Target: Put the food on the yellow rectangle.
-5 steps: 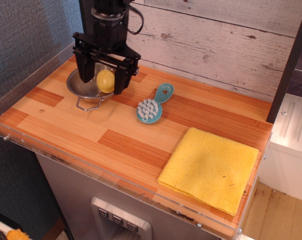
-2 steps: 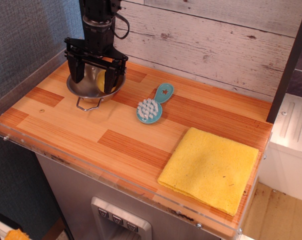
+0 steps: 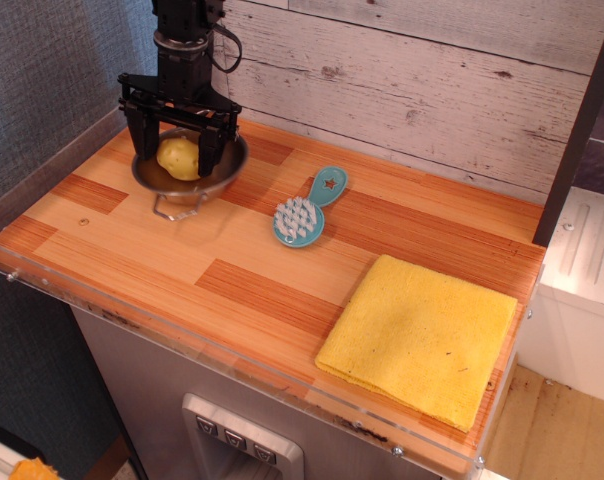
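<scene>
I need to put the potato on the yellow cloth towel (image 3: 419, 338), so I will next grab the rounded ends of the pale yellow toy potato (image 3: 179, 157) with my gripper.
The pale yellow toy potato (image 3: 179, 157) lies in a steel bowl (image 3: 220, 176) at the back left of the wooden counter. My black gripper (image 3: 174, 160) hangs straight down over the bowl. It is part open, with one finger on each side of the potato, both touching it. The yellow cloth towel (image 3: 419, 338) lies flat at the front right corner, far from the gripper and with nothing on it.
A teal scrub brush (image 3: 306, 211) lies bristles up in the middle of the counter, between bowl and towel. A white plank wall runs along the back. A clear plastic lip edges the counter's right and front sides.
My gripper has moved left and back over the bowl and now straddles the potato, which shows fully between the fingers. Towel and brush have not moved.
</scene>
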### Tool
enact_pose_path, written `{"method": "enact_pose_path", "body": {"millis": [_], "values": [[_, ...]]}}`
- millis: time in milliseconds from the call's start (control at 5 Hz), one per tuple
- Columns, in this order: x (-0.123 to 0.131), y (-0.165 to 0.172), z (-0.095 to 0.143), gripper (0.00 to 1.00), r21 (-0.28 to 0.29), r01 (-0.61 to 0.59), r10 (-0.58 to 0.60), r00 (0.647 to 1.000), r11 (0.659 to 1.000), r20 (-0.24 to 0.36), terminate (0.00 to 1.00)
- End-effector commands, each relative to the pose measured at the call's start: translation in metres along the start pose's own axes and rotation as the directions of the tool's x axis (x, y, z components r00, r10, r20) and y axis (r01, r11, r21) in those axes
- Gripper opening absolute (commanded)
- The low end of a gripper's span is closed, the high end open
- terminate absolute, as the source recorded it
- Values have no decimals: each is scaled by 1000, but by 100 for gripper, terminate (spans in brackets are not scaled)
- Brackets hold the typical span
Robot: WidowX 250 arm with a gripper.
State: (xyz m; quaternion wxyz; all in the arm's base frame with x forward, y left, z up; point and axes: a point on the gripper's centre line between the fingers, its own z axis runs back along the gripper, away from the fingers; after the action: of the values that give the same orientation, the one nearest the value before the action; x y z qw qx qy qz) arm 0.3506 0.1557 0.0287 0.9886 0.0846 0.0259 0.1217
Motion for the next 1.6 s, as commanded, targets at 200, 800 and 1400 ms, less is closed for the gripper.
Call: {"method": "enact_pose_path", "body": {"millis": [200,800,1400], "values": [[-3,-3,25,0,-41,-19,23,995,999,99,0],[-51,-60,114,0,-47,50,-36,966,998,256,0],[-142,-184,118,0,-129,197,-167,963,972,209,0]]}}
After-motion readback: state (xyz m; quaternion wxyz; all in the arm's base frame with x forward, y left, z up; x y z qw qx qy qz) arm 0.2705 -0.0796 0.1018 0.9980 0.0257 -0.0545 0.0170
